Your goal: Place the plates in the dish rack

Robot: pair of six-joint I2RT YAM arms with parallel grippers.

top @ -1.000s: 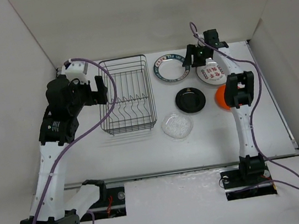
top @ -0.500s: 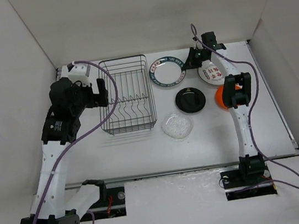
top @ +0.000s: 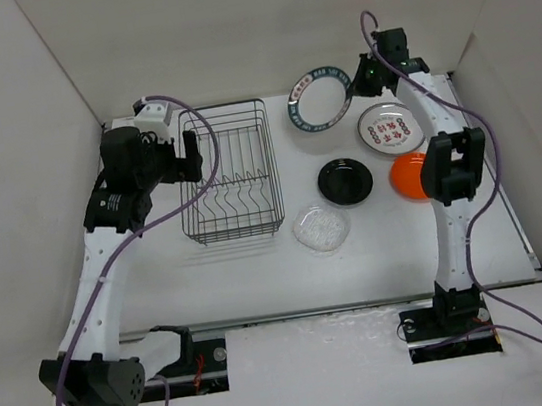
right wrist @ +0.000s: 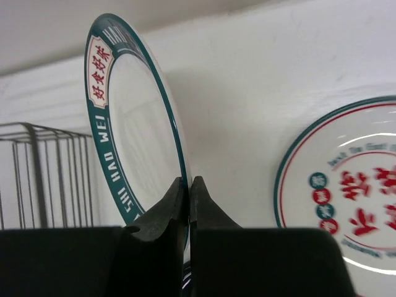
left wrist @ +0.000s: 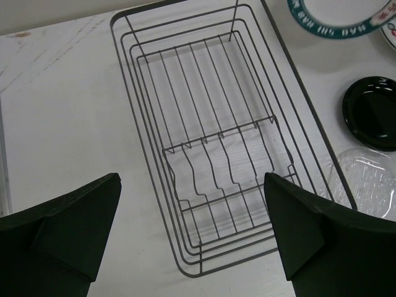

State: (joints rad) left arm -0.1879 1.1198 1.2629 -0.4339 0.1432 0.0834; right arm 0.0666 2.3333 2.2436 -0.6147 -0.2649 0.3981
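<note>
I should next grab the teal-rimmed plate's free rim opposite my right gripper with my left gripper, keeping the plate on edge to load into the rack (top: pixel 229 171).
My right gripper (top: pixel 356 81) (right wrist: pixel 189 183) is shut on the rim of the white plate with the dark teal patterned rim (top: pixel 320 100) (right wrist: pixel 133 124). It holds that plate on edge above the table's back, right of the dish rack (top: pixel 229 171) (left wrist: pixel 210 142). On the table lie the white plate with red characters (top: pixel 388 126) (right wrist: pixel 352 192), the glossy black plate (top: pixel 346 180) (left wrist: pixel 374 111), the orange plate (top: pixel 409 177) and the clear glass plate (top: pixel 321 227) (left wrist: pixel 365 179). My left gripper (top: pixel 189 159) (left wrist: pixel 192 179) hangs open over the rack's left side, with nothing between its fingers.
White walls close in the table at the left, back and right. The rack holds no plates, only its upright tines (left wrist: pixel 216 154). My right forearm (top: pixel 448 168) crosses above the orange plate.
My right gripper shut on the patterned-rim plate, lifted it off the table and tipped it on edge toward the back. My left arm shifted slightly back along the rack.
</note>
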